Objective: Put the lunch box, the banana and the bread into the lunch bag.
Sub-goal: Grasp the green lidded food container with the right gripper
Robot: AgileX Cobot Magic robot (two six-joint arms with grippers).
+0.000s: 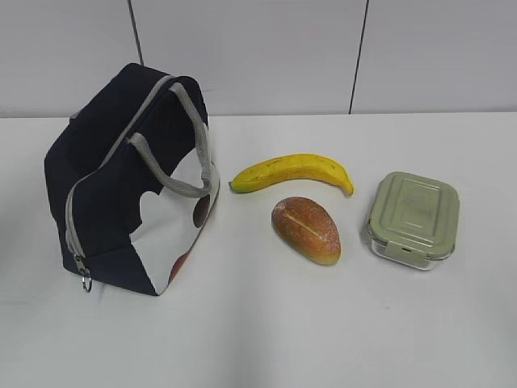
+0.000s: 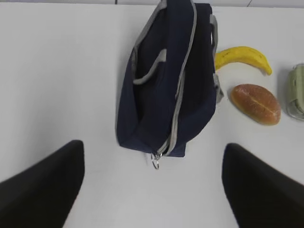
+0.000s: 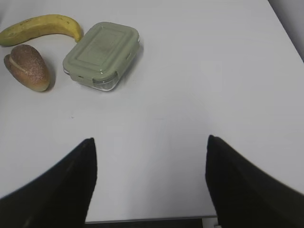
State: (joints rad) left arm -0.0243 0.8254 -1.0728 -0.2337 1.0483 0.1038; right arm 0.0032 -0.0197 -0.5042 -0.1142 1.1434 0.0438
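I should next pinch the lunch bag with my left gripper by its top edge [image 1: 136, 99] [image 2: 176, 50], where the fabric narrows to a fold, as its cloth sides are wide and loose.
The navy lunch bag [image 1: 129, 182] stands on the left of the white table with its grey zipper closed and its handles hanging down at its sides; it also shows in the left wrist view [image 2: 166, 80]. The banana [image 1: 292, 171] lies to its right, the bread [image 1: 306, 229] in front of the banana, and the green-lidded lunch box [image 1: 413, 218] at the far right. My left gripper [image 2: 153, 147] is open and empty, well above the table and away from the bag's zipper ring [image 2: 155, 163]. My right gripper [image 3: 150, 142] is open and empty, well short of the lunch box [image 3: 101, 55], bread [image 3: 27, 67] and banana [image 3: 40, 27].
The table's front edge [image 3: 152, 221] shows just below my right gripper. A grey panelled wall [image 1: 323, 48] stands behind the table. Neither arm shows in the exterior view.
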